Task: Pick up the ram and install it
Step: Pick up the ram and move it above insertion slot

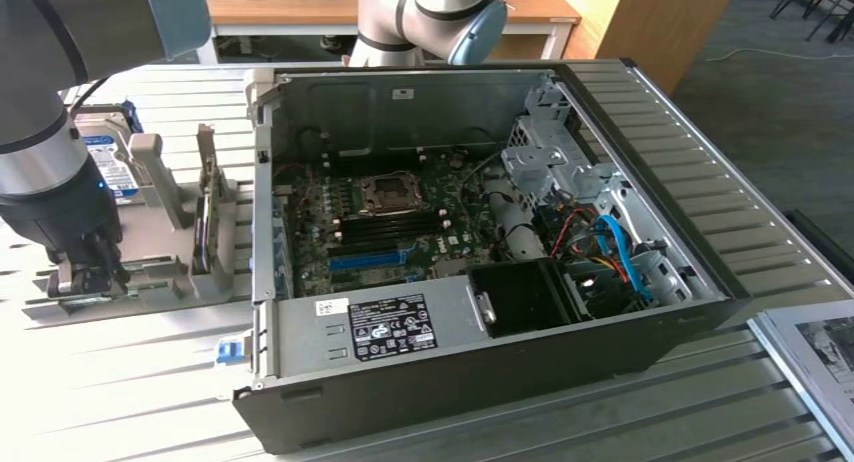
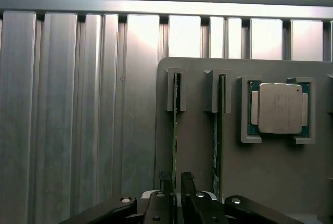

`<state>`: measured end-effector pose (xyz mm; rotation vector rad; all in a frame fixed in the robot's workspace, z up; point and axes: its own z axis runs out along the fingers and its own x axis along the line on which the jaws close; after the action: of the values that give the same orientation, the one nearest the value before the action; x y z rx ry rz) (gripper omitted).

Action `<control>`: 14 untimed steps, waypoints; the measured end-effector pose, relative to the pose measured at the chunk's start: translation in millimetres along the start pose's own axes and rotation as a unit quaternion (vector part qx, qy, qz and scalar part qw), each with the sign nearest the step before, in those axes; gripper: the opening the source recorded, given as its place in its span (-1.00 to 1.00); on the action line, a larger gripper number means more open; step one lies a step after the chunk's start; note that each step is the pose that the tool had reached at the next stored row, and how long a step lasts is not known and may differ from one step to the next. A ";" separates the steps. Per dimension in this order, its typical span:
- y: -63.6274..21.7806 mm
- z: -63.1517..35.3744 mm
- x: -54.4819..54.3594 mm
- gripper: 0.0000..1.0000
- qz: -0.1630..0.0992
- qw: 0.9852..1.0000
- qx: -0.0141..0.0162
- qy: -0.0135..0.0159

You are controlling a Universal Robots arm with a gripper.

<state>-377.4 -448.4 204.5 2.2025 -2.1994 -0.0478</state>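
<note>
The ram (image 2: 176,130) sits in the grey holder's slots at its ends. To pick it up and install it, my gripper needs to grab the ram next by its bare top edge (image 2: 176,178) between those ends.
The ram (image 2: 176,130) is a thin green stick standing on edge in a slot of the grey holder (image 2: 196,146). My gripper (image 2: 176,183) is over its middle, open, with one finger (image 2: 166,182) close on each side and the stick between them. The stick still sits in its slot. A second green stick (image 2: 218,130) stands in the neighbouring slot. In the exterior view my gripper (image 1: 91,277) reaches down onto the front of the grey holder (image 1: 174,282), at the exterior view's left of the open computer case (image 1: 467,342).
A silver processor (image 2: 280,108) lies in a pocket of the holder beside the sticks. A hard drive (image 1: 104,157) with a blue-white label stands behind the arm. Inside the case the motherboard shows a blue slot (image 1: 363,260). Ribbed metal tabletop (image 2: 78,130) surrounds the holder.
</note>
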 end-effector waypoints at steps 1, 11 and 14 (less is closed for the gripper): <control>0.0 0.0 0.0 -0.58 0.000 1.000 0.000 0.000; -0.1 3.1 0.0 -0.58 0.000 1.000 0.000 0.000; -0.2 3.2 0.0 -0.58 0.000 1.000 0.000 0.000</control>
<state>-377.3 -448.3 201.3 2.2026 -2.1996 -0.0482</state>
